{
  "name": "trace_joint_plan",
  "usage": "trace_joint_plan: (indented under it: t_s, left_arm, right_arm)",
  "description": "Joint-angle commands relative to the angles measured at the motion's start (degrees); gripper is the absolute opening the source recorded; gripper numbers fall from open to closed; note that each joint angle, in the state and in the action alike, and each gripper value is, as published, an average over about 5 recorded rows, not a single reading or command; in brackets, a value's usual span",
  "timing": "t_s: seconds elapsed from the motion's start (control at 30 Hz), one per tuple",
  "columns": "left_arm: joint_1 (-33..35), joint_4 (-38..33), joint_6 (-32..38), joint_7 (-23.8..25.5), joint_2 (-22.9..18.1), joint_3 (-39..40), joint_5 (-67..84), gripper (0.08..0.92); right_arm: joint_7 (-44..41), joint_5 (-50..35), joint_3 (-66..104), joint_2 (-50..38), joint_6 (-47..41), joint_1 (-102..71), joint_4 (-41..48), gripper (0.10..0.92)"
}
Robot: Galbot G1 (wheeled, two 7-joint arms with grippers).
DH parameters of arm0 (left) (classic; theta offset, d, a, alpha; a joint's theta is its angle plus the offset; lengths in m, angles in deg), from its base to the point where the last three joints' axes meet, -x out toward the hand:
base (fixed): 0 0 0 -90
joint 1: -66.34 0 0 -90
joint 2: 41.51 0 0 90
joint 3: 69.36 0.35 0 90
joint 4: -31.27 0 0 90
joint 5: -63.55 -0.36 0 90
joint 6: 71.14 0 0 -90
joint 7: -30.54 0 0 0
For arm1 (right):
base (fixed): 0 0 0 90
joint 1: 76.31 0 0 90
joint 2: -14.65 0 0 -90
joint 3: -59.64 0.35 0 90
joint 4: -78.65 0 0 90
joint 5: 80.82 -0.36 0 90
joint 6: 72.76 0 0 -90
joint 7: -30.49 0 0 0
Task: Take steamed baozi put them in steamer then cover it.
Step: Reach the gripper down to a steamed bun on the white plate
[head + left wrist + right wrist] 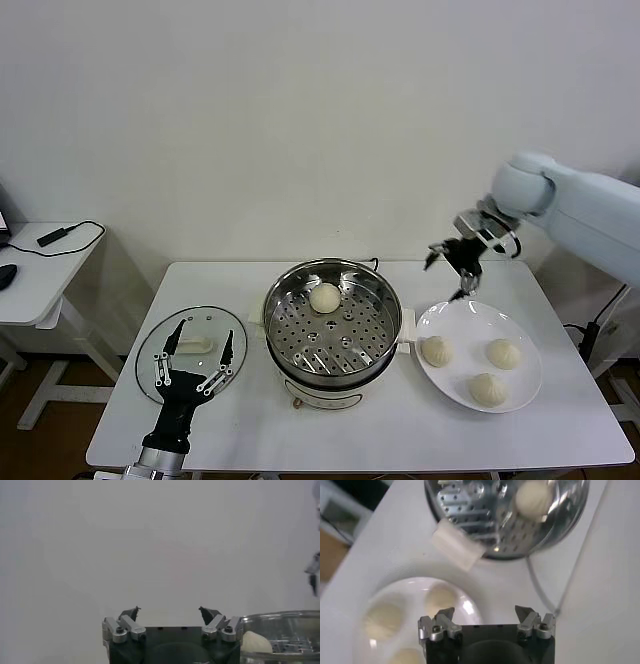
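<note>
My right gripper is going to fill the steamer, so next it needs to grab the baozi nearest the steamer's handle by its round sides.
The steamer (375,300) stands uncovered at the table's middle, with one baozi (324,297) on its perforated tray at the far side. Three more baozi (436,350) (503,353) (488,389) lie on a white plate (465,325) to its right. My right gripper (448,275) hangs open and empty above the table, just behind the plate's far left edge. The right wrist view shows that gripper (485,611) over the plate's rim (405,587), the steamer (470,500) and its baozi (532,497) beyond. My left gripper (200,345) stands open over the glass lid.
The clear glass lid (150,355) with a white handle lies flat on the table left of the steamer. The steamer's white side handle (405,330) almost touches the plate. A small side table (40,270) with a cable stands at the far left.
</note>
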Motion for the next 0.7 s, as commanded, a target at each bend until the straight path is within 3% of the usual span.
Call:
trace_joint_plan:
  t_s: [0.03,0.7]
  left_arm:
    - [-0.04,0.0,-0.09,-0.09,-0.04,-0.04,-0.09,0.823]
    - [0.09,0.93,0.33,-0.3,-0.28,-1.03,-0.05,0.823]
  right_arm:
    - [5.18,-3.22,-0.86,-4.85,-5.22,-8.54,0.15,0.823]
    - [7.13,2.05,6.67,2.84,-4.85,-18.47,6.93,0.823]
